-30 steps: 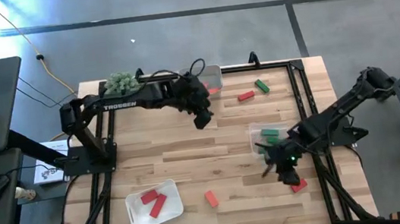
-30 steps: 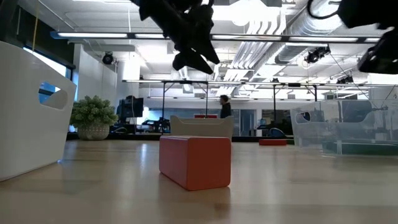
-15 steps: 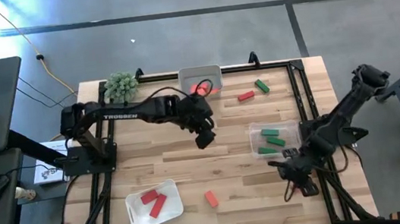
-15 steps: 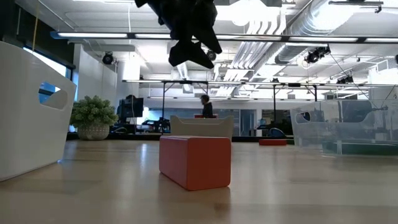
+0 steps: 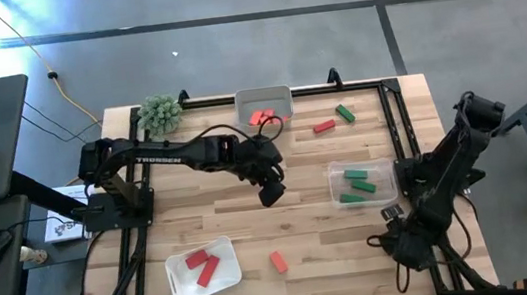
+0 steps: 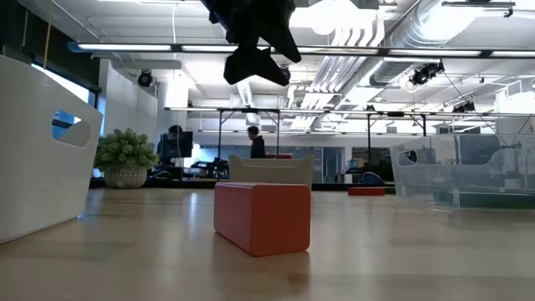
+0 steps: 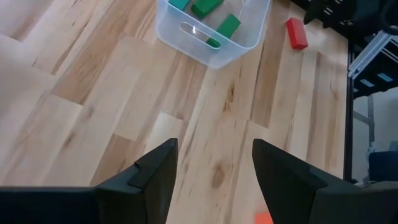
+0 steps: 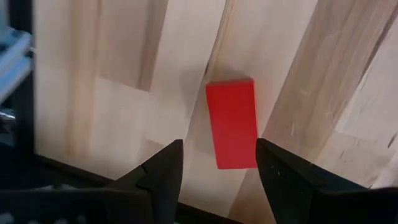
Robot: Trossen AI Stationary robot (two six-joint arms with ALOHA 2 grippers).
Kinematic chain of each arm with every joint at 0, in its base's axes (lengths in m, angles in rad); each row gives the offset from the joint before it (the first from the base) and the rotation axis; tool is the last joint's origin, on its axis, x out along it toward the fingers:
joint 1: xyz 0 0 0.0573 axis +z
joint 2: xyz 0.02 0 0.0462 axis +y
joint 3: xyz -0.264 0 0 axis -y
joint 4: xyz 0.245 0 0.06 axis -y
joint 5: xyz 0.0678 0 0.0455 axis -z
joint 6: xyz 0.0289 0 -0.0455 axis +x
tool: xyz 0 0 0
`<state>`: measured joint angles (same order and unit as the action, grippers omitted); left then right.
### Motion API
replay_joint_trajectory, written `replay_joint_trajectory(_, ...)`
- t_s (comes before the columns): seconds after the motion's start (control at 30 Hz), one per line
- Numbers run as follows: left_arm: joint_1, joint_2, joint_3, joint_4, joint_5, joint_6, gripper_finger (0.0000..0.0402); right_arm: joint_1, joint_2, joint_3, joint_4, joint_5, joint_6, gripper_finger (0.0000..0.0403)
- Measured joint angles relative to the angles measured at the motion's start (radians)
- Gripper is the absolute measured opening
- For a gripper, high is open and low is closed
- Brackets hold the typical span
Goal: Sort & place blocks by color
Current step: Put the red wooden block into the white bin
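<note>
My right gripper grabs the red block by its end's long sides next, to sort it into the white tray of red blocks.
My left gripper (image 5: 269, 192) hangs open over the middle of the table, touching nothing; in its wrist view (image 7: 214, 149) bare wood lies between the fingers. An orange-coral block (image 5: 278, 262) (image 6: 262, 216) lies flat on the table near the near edge. My right gripper (image 5: 407, 246) is open near the near right corner, above a red block (image 8: 233, 124) that lies flat on the wood. Its fingers stand to either side of the block's near end, and I see no touch. In the high view that block is hidden under the arm. A red block (image 5: 324, 127) and a green block (image 5: 344, 112) lie near the far edge.
A clear tray (image 5: 332, 174) (image 7: 186, 40) holds green blocks. A white tray (image 5: 224, 278) near the near edge holds red blocks. A far tray (image 5: 262, 97) holds orange ones. A green plant ball (image 5: 161, 113) sits at the far left. Black frame rails border the table.
My left gripper has moved from the far tray toward the near edge, over the table's middle. My right gripper has swung from beside the clear tray toward the near right corner, above the red block. A person in the room behind has walked leftward.
</note>
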<state>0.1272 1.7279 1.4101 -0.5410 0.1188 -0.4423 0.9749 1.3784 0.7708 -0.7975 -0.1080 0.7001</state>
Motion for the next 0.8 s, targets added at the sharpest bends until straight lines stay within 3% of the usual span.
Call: replay_joint_trajectory(0.8, -0.019, 0.001, 0.0, 0.015, -0.029, -0.03, 0.0195, 0.027, 0.168, -0.001, -0.02, 0.022, 0.0, 0.0191)
